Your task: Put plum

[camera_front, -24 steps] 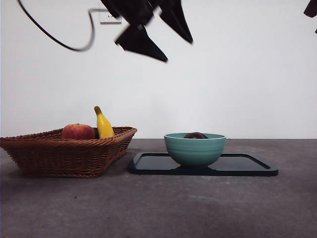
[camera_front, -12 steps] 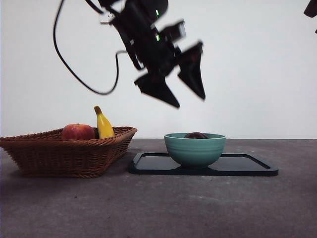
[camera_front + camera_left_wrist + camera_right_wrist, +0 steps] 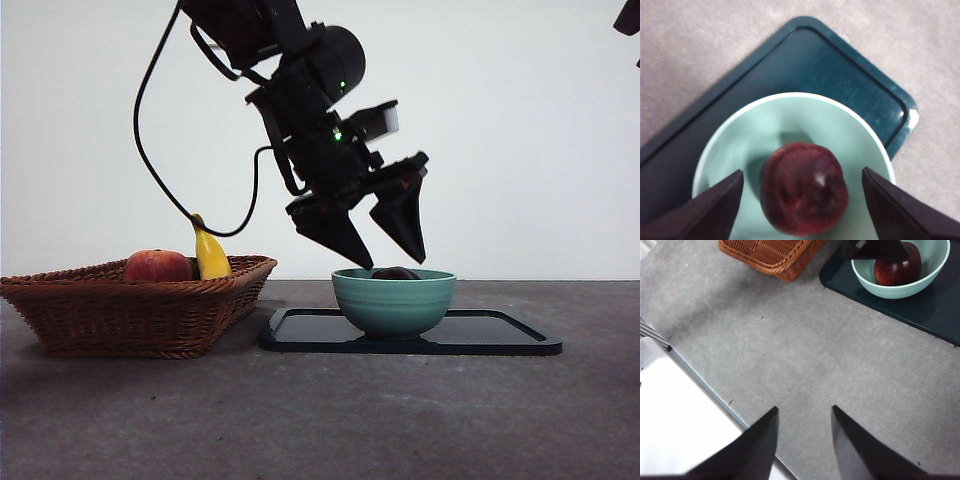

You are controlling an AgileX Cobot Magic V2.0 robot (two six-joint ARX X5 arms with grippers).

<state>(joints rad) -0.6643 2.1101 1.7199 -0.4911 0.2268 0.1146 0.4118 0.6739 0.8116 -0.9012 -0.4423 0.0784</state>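
The plum (image 3: 396, 273) needs to be grabbed by its round sides with my left gripper, so that I can put it into the wicker basket (image 3: 130, 310).
The dark maroon plum (image 3: 804, 188) lies inside a teal bowl (image 3: 393, 303) that stands on a dark tray (image 3: 500, 340). From the front only the top of the plum (image 3: 396, 273) shows above the rim. My left gripper (image 3: 393, 258) hangs open just above the bowl, one jaw on each side of the plum and apart from it. In the left wrist view the left gripper (image 3: 802, 200) straddles the fruit. My right gripper (image 3: 802, 440) is open and high over bare table; its view shows the plum (image 3: 897, 269) in the bowl (image 3: 900, 287).
A wicker basket (image 3: 130, 305) stands left of the tray, holding a red-orange fruit (image 3: 157, 266) and a yellow banana (image 3: 208, 250). A black cable (image 3: 165, 170) loops down from the left arm. The table's edge (image 3: 705, 385) shows in the right wrist view.
My left arm has come down from the top of the view and to the right, and its open jaws now sit just over the bowl. The fruit and bowl have not moved.
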